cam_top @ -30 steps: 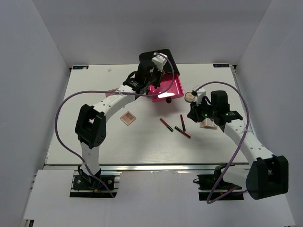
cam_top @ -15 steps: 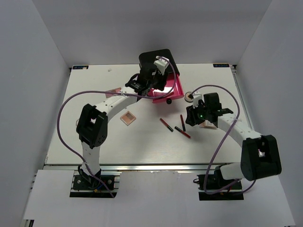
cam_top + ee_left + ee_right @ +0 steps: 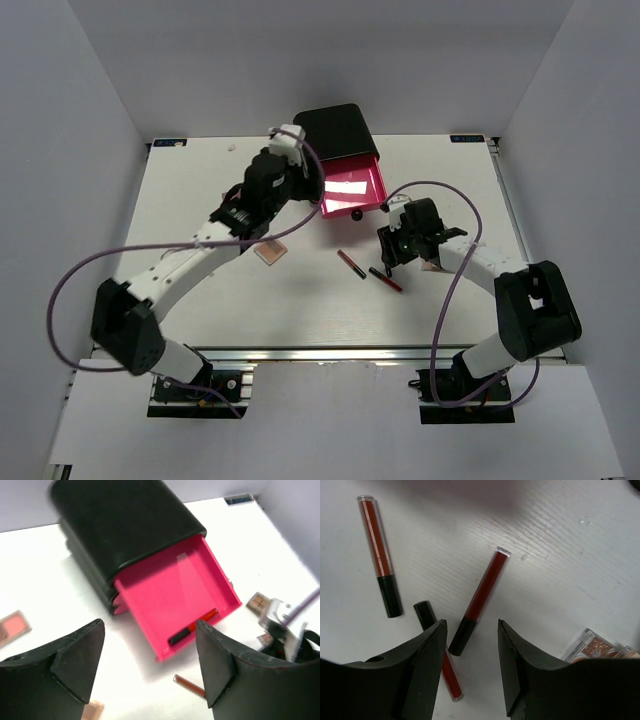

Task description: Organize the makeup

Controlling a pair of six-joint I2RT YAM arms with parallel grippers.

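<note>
The black cap is below the fingers of my right gripper in the right wrist view, so my right gripper needs to come down before it closes on the cap.
A black-and-red stick [image 3: 192, 627] lies in the open pink drawer [image 3: 170, 587] of the black box [image 3: 335, 130]. My left gripper [image 3: 150, 627] hangs open and empty above the drawer's front, left of it in the top view [image 3: 303, 190]. Three more sticks lie on the table [image 3: 379, 555] [image 3: 480, 597] [image 3: 440, 655]. My right gripper [image 3: 471, 625] is open just above the middle stick's black cap, nothing between its fingers; from above it sits by the sticks [image 3: 390, 250]. A tan palette [image 3: 270, 250] lies left of them.
A glittery palette [image 3: 592, 645] lies right of my right gripper. A brown palette [image 3: 259, 601] sits beyond the drawer's corner, and a pink palette [image 3: 14, 627] lies left of the box. Purple cables loop over both arms.
My left gripper has opened and drawn back left from the drawer, leaving a stick inside. My right gripper has moved left over the sticks on the table and opened wider.
</note>
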